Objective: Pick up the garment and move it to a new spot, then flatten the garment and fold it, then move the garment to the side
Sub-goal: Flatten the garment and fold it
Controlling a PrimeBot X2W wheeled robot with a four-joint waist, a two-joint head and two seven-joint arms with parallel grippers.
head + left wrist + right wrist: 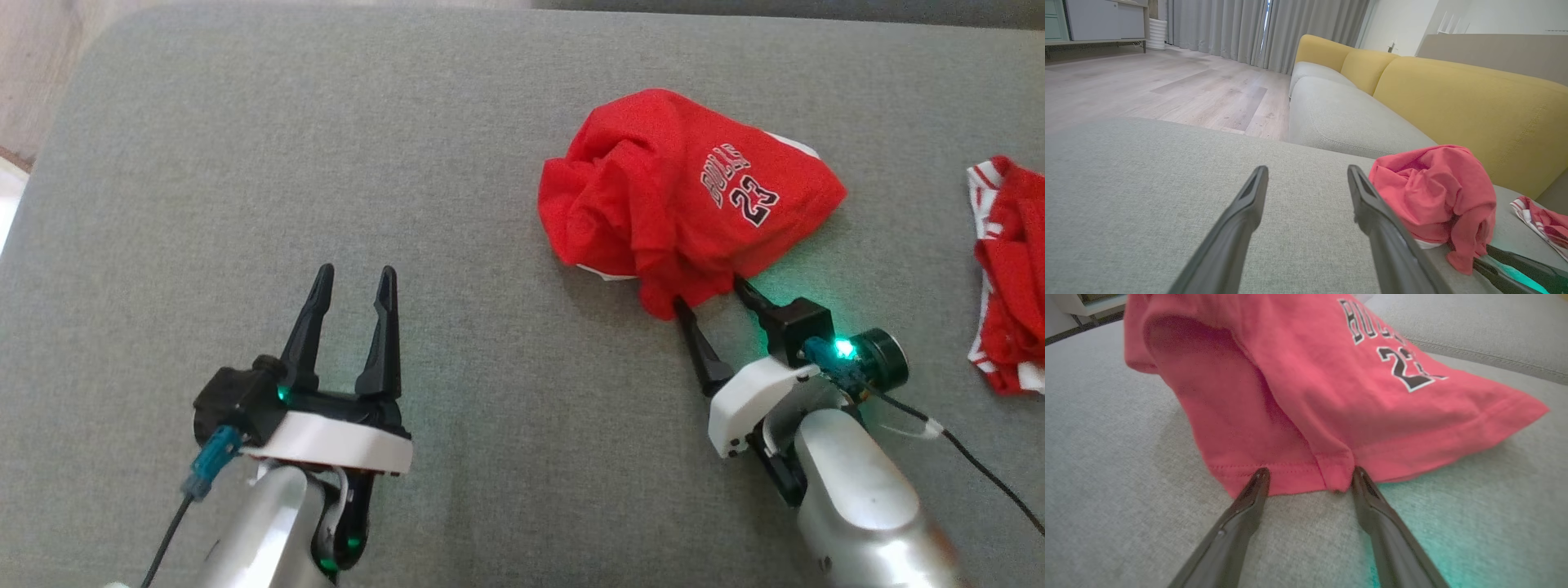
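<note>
Next, my right gripper picks up the red garment (666, 186) by its stitched hem (697, 300) to spread it out for flattening.
A crumpled red garment (678, 196) with black "23" lettering lies in a heap on the grey cushion (326, 163), right of centre. My right gripper (709, 292) is open at the heap's near edge, its fingertips reaching the hem on either side of a hanging fold. The right wrist view has that hem (1306, 473) lying between the tips of the right gripper (1308, 475), not pinched. My left gripper (353, 282) stands open over bare cushion at the lower left, well away from the garment. In the left wrist view, the garment (1433, 192) sits just right of the left gripper (1306, 173).
A second red and white striped cloth (1008, 269) lies at the right edge of the cushion. Yellow sofa backrests (1461, 102) rise behind the seat. Wooden floor (1167, 85) lies beyond the cushion's far edge. Open grey cushion stretches across the left and middle.
</note>
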